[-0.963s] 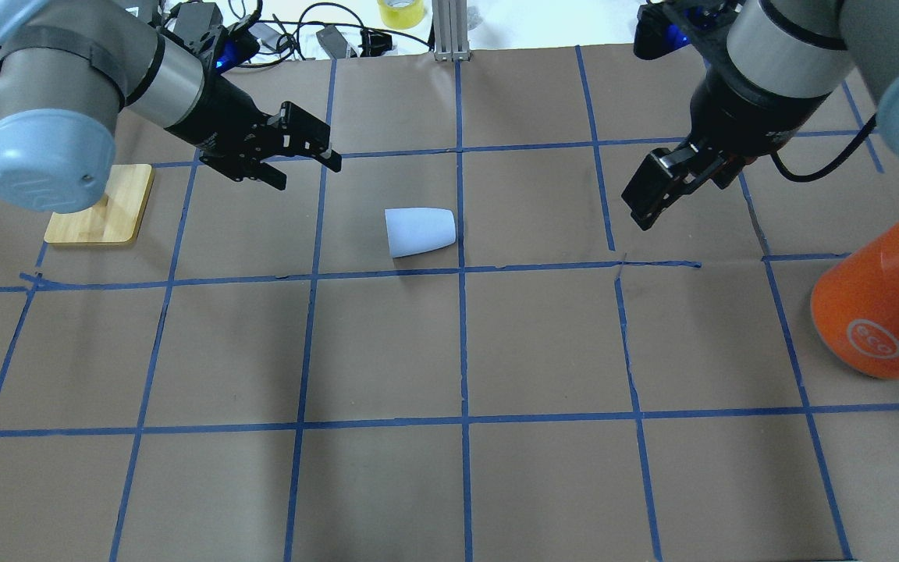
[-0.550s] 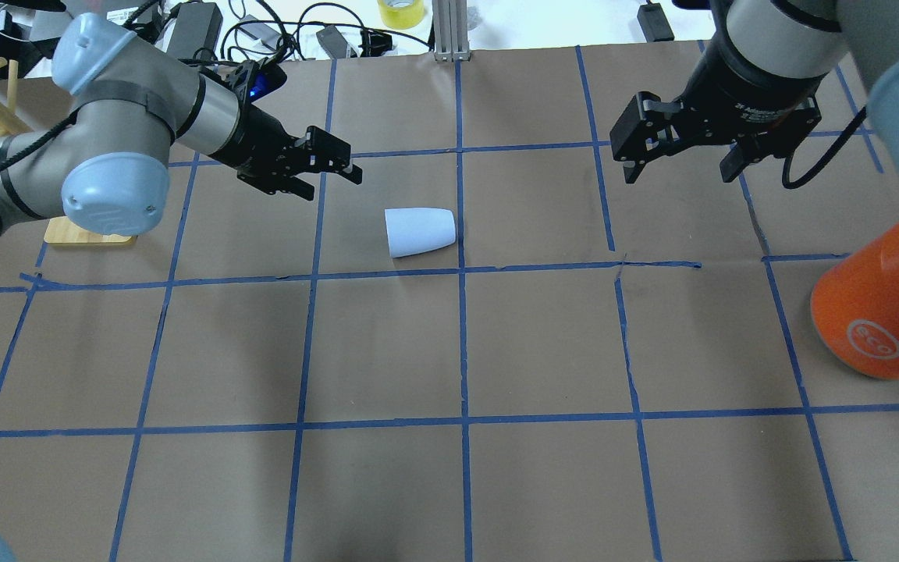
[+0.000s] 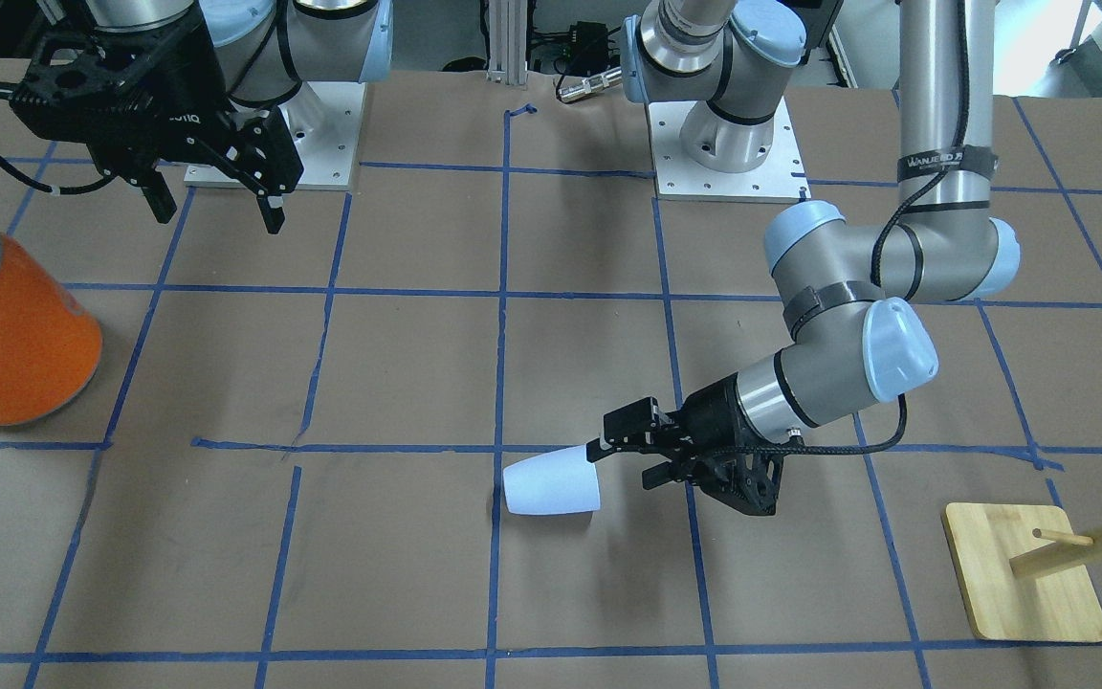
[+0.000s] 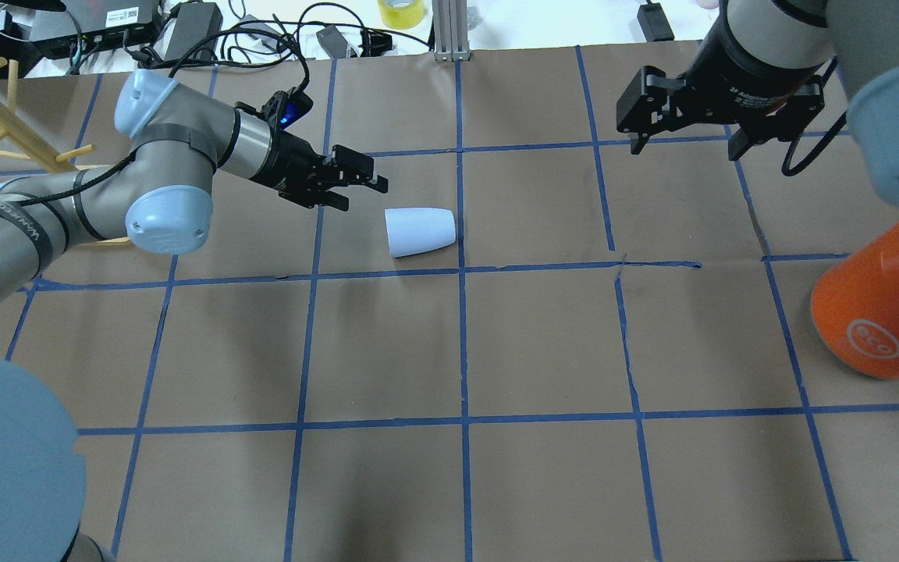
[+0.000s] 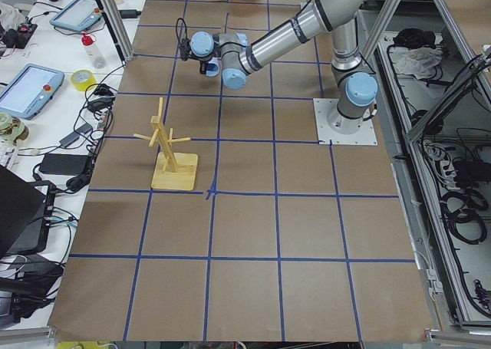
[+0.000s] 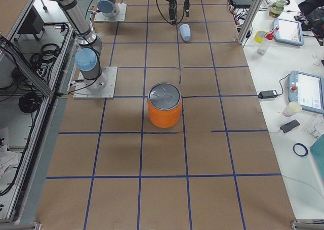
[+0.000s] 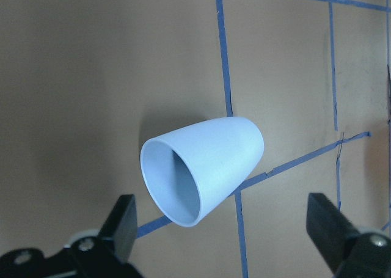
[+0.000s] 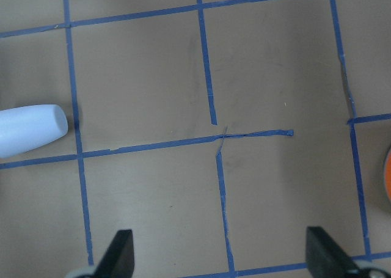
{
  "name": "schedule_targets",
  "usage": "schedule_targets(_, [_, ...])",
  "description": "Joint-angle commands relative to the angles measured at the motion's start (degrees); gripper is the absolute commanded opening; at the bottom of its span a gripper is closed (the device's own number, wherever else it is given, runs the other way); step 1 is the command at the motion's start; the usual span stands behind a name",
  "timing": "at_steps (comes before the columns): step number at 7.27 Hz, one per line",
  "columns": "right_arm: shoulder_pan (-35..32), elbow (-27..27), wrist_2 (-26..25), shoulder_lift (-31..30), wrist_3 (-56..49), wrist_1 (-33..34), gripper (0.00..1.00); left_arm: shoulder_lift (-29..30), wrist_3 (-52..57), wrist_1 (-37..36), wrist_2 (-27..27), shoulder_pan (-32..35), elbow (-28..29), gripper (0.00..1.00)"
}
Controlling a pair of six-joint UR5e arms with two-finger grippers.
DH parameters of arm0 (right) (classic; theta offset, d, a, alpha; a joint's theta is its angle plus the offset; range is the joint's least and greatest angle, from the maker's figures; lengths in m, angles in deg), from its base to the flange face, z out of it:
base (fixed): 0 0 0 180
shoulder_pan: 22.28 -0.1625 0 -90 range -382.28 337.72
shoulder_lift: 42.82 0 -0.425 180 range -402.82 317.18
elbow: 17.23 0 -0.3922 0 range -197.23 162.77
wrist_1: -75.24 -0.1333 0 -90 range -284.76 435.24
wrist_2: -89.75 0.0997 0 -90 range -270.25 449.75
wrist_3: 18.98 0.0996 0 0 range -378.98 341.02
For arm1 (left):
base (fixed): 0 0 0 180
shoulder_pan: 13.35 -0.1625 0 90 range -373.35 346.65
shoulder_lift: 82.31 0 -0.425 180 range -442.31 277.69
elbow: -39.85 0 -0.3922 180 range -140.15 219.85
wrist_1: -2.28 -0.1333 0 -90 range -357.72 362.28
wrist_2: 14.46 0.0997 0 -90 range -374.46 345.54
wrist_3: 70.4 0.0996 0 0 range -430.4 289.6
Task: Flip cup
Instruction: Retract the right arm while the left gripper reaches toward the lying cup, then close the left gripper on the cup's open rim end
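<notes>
The left gripper pinches the cup by the thin side at its open rim (image 3: 596, 482) next, since the cup's closed end (image 3: 512, 489) is rounded and its body slopes.
The pale blue-white cup (image 4: 421, 231) lies on its side on the brown paper, mouth to the view's left, base on a blue tape line. It also shows in the front view (image 3: 551, 486), the left wrist view (image 7: 204, 168) and the right wrist view (image 8: 30, 130). My left gripper (image 4: 360, 193) is open and empty, low and just short of the cup's mouth, also in the front view (image 3: 623, 459); its fingers (image 7: 125, 220) flank the rim at a distance. My right gripper (image 4: 684, 147) is open and empty, high over the far right, also in the front view (image 3: 218, 215).
A large orange can (image 4: 875, 312) with a silver lid stands at the right edge. A wooden peg rack (image 3: 1024, 584) on a square base stands beyond my left arm. Cables and boxes lie past the table's far edge (image 4: 262, 35).
My left gripper has moved right and down to the cup's mouth. My right gripper has turned and drawn back toward the far edge. The cup has not moved.
</notes>
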Motion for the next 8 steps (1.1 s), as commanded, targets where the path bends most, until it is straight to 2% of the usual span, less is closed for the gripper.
schedule_targets(1, [-1.45,-0.80,-2.18,0.09,2.64,0.13,1.00,4.00,-0.73,-6.05,-5.79,0.07,-1.61,1.00])
schedule_targets(3, [-1.72,-0.71,-1.39,1.22,2.57,1.18,1.00,5.33,-0.91,-6.52,-6.61,0.25,-2.66,1.00])
schedule_targets(4, [-1.72,-0.71,-1.30,1.32,2.22,2.23,1.00,5.60,-1.09,-6.44,-9.49,0.34,-3.28,1.00])
schedule_targets(6, [-1.72,-0.80,-1.21,1.14,1.78,2.15,1.00,6.04,-6.76,-6.61,-10.92,0.69,-3.37,0.97])
schedule_targets(7, [-1.72,-0.80,-1.13,1.14,-1.10,2.24,1.00,6.04,-9.76,-6.61,-11.88,1.65,-3.29,0.92])
schedule_targets(8, [-1.72,-0.80,1.14,1.32,-2.43,2.24,1.00,6.04,-14.23,-6.70,-11.98,2.27,-3.02,0.83])
